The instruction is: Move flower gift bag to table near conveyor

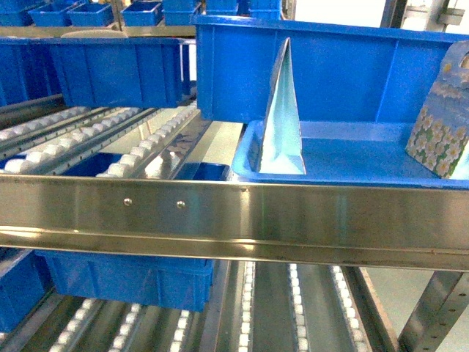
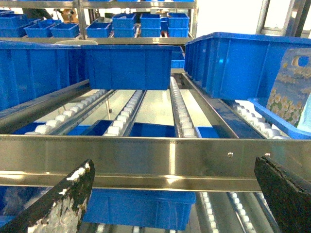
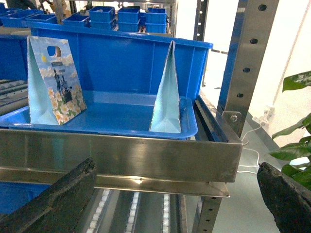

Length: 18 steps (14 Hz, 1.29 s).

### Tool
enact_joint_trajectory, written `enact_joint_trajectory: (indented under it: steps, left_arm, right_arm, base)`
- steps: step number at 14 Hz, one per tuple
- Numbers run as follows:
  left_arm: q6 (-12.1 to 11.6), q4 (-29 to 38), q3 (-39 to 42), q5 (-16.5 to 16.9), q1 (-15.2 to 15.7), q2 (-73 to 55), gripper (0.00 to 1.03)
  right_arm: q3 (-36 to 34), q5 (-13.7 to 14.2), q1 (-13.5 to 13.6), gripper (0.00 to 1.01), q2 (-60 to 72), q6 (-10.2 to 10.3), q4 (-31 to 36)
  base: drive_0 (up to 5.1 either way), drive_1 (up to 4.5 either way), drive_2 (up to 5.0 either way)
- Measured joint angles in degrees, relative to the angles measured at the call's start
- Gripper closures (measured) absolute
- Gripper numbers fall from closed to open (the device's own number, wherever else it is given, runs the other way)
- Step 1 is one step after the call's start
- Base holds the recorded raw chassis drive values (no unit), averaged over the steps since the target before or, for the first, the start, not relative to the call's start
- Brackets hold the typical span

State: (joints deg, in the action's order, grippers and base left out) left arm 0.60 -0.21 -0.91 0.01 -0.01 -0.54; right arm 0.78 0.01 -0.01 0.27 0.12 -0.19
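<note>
My right gripper picks up the flower gift bag by its thin top edge next, since the bag spreads wide at its base and narrows upward.
The flower gift bag stands in a shallow blue tray on the conveyor, at the right edge of the head view. It shows daisies and a handle hole in the left wrist view and stands at the tray's left in the right wrist view. A second bag, pale blue and edge-on, stands in the same tray. My left gripper and right gripper are both open and empty, in front of and below the conveyor's steel front rail. Neither shows in the head view. The table is out of view.
A deep blue bin stands right behind the tray, and more blue bins sit on the roller lanes. A steel upright bounds the rack's right end, with a green plant beyond it. A lower shelf holds another bin.
</note>
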Motion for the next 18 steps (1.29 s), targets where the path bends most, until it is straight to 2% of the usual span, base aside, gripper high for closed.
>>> enact_joint_trajectory:
  steps: [1, 2, 3, 6, 9, 13, 14, 16, 17, 18]
  left_arm:
    - [0.02, 0.00, 0.00, 0.00, 0.00, 0.00, 0.05]
    - [-1.42, -4.70, -6.34, 22.36, 12.63, -9.35, 0.05]
    - [-2.97, 6.16, -21.77, 15.41, -6.45, -30.64, 0.05]
    - [-3.78, 6.82, -23.26, 10.82, -11.34, -35.28, 0.05]
    - [-3.98, 7.10, -25.14, 4.17, -18.08, -40.79, 0.05]
    - [-4.07, 8.22, -27.41, 0.31, -23.80, -46.47, 0.05]
    - [-4.59, 8.96, -29.05, -2.10, -24.55, -48.63, 0.05]
    - [-6.82, 10.12, -31.26, -8.76, -22.95, -51.19, 0.05]
    - [-8.26, 10.64, -31.26, -10.64, -21.90, -51.39, 0.05]
    - [-9.14, 11.26, -31.23, -10.25, -20.74, -51.74, 0.05]
  right_arm:
    - [0.04, -0.22, 0.00, 0.03, 1.07, -0.48, 2.49]
    - [8.70, 1.33, 4.35, 0.03, 25.09, -6.19, 20.98]
    - [18.86, 0.87, 6.56, 0.03, 44.76, -8.61, 29.29]
    - [20.37, 1.07, 7.15, 0.03, 48.30, -8.66, 29.42]
    - [22.84, 1.31, 7.82, 0.03, 53.22, -8.59, 29.44]
    - [26.82, 1.53, 8.85, 0.03, 58.07, -8.79, 30.75]
    - [29.64, 1.46, 9.20, 0.03, 60.39, -8.87, 31.08]
    - [34.77, 2.29, 10.23, 0.03, 65.70, -9.77, 31.08]
    - [35.93, 2.69, 10.12, 0.03, 67.34, -10.34, 30.97]
    - [36.17, 2.43, 10.12, 0.03, 67.76, -10.97, 31.10]
  base:
    - [0.0, 0.00, 0.0]
    - [0.0, 0.00, 0.0]
    - [0.0, 0.00, 0.0]
    - [0.0, 0.00, 0.0]
    - [0.0, 0.00, 0.0]
    - [0.0, 0.00, 0.0]
    - [0.0, 0.00, 0.0]
    - [0.0, 0.00, 0.0]
    - [0.0, 0.00, 0.0]
    - [0.0, 0.00, 0.0]
